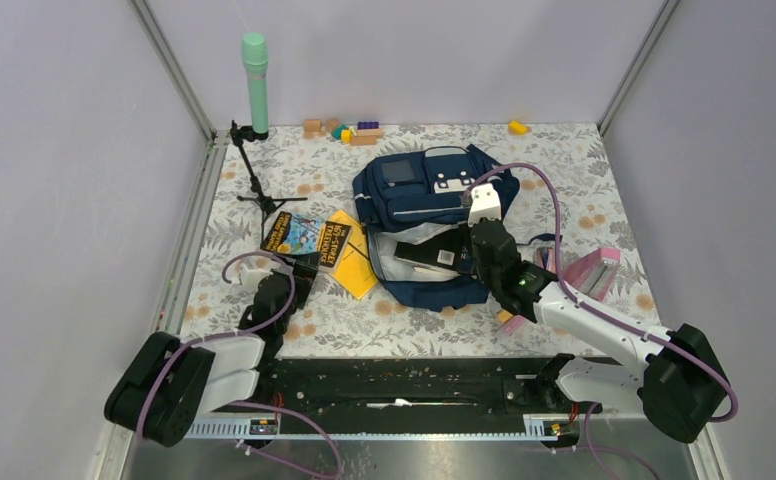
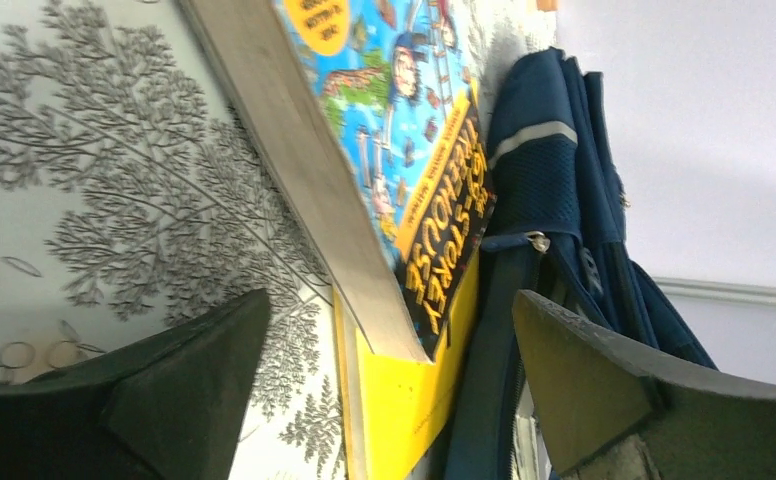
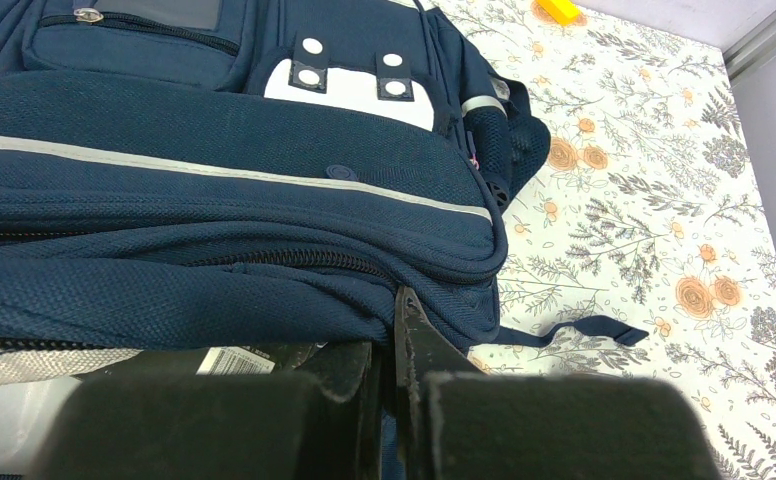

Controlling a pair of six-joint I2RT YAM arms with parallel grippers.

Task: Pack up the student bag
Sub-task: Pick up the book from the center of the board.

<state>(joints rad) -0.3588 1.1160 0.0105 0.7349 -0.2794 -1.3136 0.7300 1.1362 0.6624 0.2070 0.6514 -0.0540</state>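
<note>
Next, my left gripper grabs the colourful book by its page edge near the book's corner [image 1: 323, 266] [image 2: 392, 312]. The opposite side of the book stays free for handing to my right gripper.
The student bag [image 1: 419, 195] lies in the middle of the table, navy with grey stripes and a white patch. Its near side is open, showing pale lining and a black book [image 1: 426, 257] inside. My right gripper [image 1: 476, 240] is at the right end of the opening. In the right wrist view it [image 3: 389, 330] is shut on a fold of the bag's blue fabric [image 3: 214, 290]. My left gripper [image 1: 286, 280] is open and low on the table. In the left wrist view it [image 2: 392, 300] faces the corner of a colourful book [image 2: 404, 170], which lies on a yellow book [image 2: 414, 390] beside the bag [image 2: 534, 200].
A green tube on a black tripod [image 1: 255, 75] stands at the back left. Toy blocks [image 1: 349, 130] and a yellow block [image 1: 517, 127] lie along the back wall. A pink item [image 1: 594, 268] lies right of the bag, beside my right arm.
</note>
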